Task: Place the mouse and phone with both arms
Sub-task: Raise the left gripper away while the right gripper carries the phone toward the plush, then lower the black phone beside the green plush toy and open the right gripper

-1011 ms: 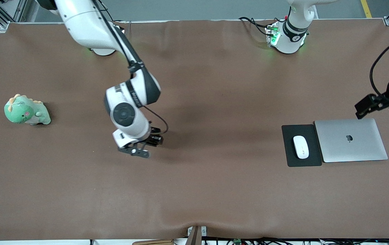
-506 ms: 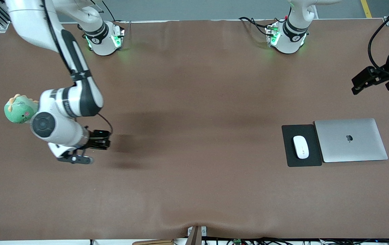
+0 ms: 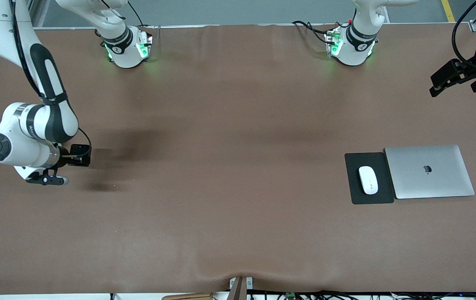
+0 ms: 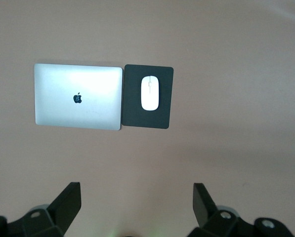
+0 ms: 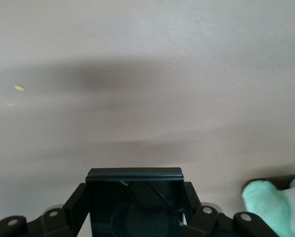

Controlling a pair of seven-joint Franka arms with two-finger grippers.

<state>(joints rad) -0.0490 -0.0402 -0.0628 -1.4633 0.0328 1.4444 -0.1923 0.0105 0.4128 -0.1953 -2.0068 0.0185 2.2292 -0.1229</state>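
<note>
My right gripper should keep holding the black phone for now, because the phone is above the table and still short of the plush toy. It should first go about 7 cm down and about 7 cm toward the plush toy, then open to let go of the phone.
My right gripper is shut on the black, nearly square phone and holds it over bare table at the right arm's end. In the right wrist view the phone fills the gap of the right gripper. The white mouse lies on a black mouse pad toward the left arm's end. My left gripper is open and empty, high over the table's end. In the left wrist view the left gripper looks down on the mouse from well above.
A closed silver laptop lies against the mouse pad, on its side toward the left arm's end; both also show in the left wrist view, laptop and pad. A green plush toy sits beside the right gripper, hidden under the arm in the front view.
The right arm has swung from mid-table to its own end, carrying the phone, and now covers the plush toy. The left gripper has risen and drawn toward the robots' side.
</note>
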